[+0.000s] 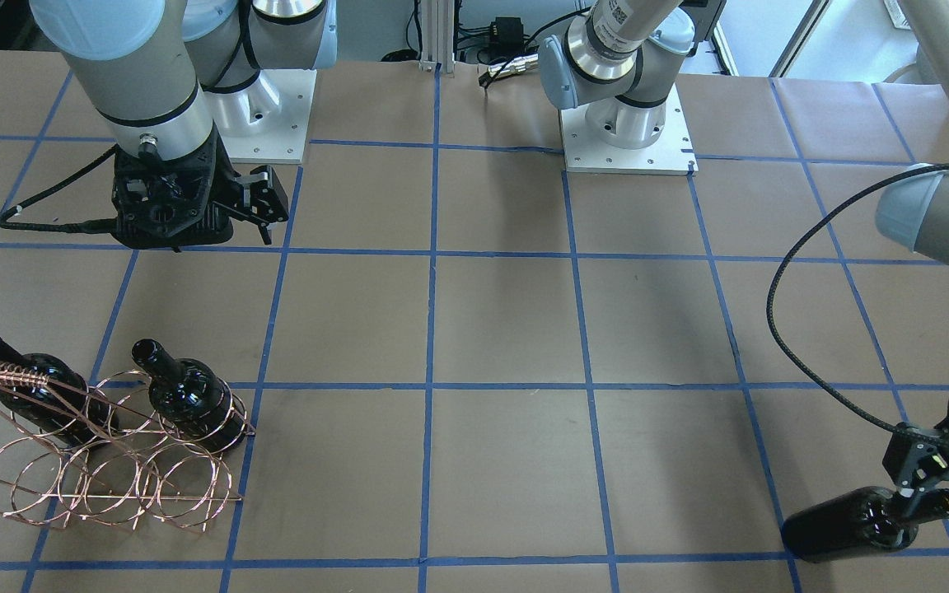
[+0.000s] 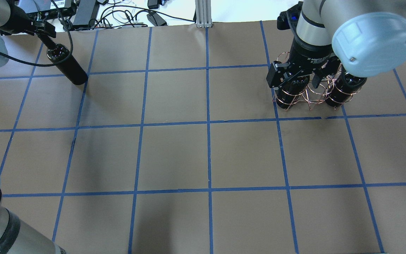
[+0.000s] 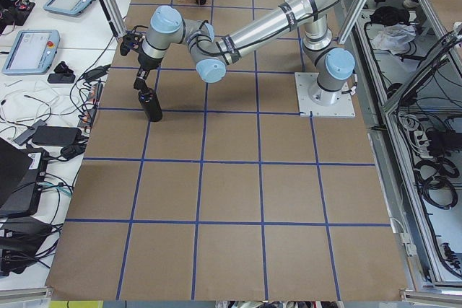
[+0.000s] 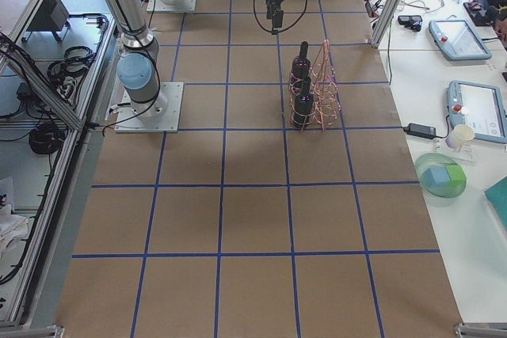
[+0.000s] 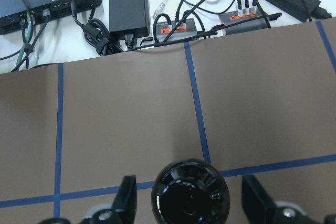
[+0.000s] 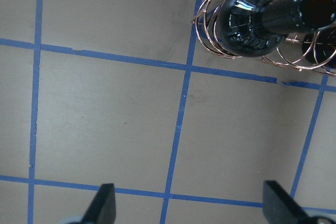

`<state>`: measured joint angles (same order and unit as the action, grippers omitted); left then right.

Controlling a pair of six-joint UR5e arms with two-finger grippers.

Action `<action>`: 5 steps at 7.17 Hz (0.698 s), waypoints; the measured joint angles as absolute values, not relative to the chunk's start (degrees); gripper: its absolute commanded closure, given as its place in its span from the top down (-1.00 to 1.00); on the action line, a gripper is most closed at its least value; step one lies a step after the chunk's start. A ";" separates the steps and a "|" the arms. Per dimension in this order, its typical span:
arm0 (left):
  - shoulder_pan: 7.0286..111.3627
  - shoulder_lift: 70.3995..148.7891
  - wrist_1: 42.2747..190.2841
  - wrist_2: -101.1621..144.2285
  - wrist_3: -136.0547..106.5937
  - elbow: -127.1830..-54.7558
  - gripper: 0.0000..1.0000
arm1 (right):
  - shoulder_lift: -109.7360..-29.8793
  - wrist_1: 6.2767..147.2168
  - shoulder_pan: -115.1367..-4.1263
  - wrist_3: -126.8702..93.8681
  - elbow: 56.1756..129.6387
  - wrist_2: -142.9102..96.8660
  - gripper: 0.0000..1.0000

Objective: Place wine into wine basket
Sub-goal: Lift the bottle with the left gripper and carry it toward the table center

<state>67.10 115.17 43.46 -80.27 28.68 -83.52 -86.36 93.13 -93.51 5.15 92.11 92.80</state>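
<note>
My left gripper will next grab the black wine bottle by its neck [image 1: 936, 506], to place the bottle into the wine basket [image 1: 112, 494].
A black wine bottle [image 1: 845, 523] stands at the far left of the table [image 2: 65, 67]. My left gripper [image 1: 940, 498] is open, with its fingers on either side of the bottle's neck. In the left wrist view the gripper [image 5: 189, 187] straddles the bottle top [image 5: 190, 195] with gaps on both sides. The copper wine basket [image 1: 112, 494] stands at the far right [image 2: 308, 97] and holds two bottles [image 1: 46, 399] [image 1: 190, 403]. My right gripper [image 1: 264, 202] is open and empty, above the table on the robot's side of the basket [image 6: 206, 19].
Cables, power bricks and electronics [image 5: 126, 3] lie just past the table's far edge behind the left bottle. The arm bases [image 1: 627, 132] [image 1: 264, 115] sit on white plates. Side tables with tablets [image 4: 463, 41] run along that far edge.
</note>
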 measured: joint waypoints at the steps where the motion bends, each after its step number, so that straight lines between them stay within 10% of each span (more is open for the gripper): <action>1: 67.07 115.20 43.70 -80.30 28.72 -83.50 -0.30 | -86.34 93.16 -93.51 5.16 92.11 92.87 1.00; 5: 66.81 115.20 43.91 -80.25 28.76 -83.48 -0.68 | -86.39 93.15 -93.52 5.07 92.11 92.96 1.00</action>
<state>66.81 115.20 43.91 -80.25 28.76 -83.48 -86.39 93.15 -93.52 5.07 92.11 92.96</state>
